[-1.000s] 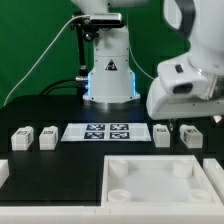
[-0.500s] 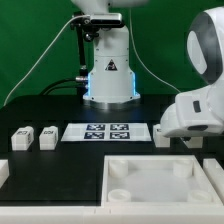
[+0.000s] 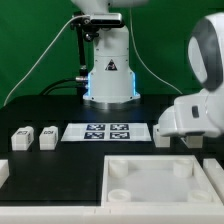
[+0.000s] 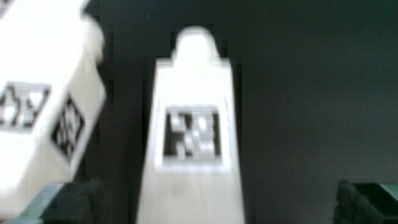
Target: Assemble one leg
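The robot's gripper will next pick up the leg by its tagged body [image 4: 192, 140], so the leg's rounded end stays free to go into the tray's corner socket.
Two small white legs with tags lie at the exterior view's left [image 3: 20, 138] [image 3: 47, 136]. Another leg [image 3: 162, 134] lies right of the marker board [image 3: 105, 132], partly behind my arm. My gripper [image 3: 188, 138] is low over the table just right of it. In the wrist view a leg [image 4: 192, 110] lies lengthwise between my dark fingertips [image 4: 63, 205], tag face up, with a gap on each side. My gripper [image 4: 214, 205] is open around it. A neighbouring leg [image 4: 45, 100] lies beside it.
The large white tray-like part with round corner sockets [image 3: 160, 180] lies at the front. A white part edge [image 3: 3, 172] shows at the front left. The robot base [image 3: 108, 75] stands at the back on the black table.
My arm has come down and toward the exterior view's right, onto the legs right of the marker board, hiding one of them. In the last half second it barely moved.
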Available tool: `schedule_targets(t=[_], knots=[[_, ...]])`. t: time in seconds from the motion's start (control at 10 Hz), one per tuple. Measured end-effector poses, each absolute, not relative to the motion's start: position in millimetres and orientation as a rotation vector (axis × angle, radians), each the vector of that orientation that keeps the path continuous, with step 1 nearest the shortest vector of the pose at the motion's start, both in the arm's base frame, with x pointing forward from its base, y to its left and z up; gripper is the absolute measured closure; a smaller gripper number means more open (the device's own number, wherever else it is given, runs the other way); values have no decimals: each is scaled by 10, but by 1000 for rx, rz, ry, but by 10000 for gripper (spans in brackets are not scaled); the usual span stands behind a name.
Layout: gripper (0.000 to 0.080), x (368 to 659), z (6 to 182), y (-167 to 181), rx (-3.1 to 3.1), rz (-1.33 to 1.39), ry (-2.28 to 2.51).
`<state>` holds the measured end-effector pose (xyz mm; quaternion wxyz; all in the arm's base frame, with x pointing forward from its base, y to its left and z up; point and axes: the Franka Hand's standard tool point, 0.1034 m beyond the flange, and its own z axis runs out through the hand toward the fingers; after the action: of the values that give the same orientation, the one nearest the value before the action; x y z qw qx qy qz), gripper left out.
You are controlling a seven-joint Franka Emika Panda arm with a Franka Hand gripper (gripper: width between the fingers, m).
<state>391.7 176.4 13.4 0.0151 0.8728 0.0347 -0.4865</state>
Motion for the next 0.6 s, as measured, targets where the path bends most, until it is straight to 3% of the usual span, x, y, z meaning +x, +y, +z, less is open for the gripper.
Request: schedule_targets(t=[0.1,0.6], knots=[[150,3995,34,1805,2750,-1475,103],[150,3862,18,1757,2745,-1480,112]])
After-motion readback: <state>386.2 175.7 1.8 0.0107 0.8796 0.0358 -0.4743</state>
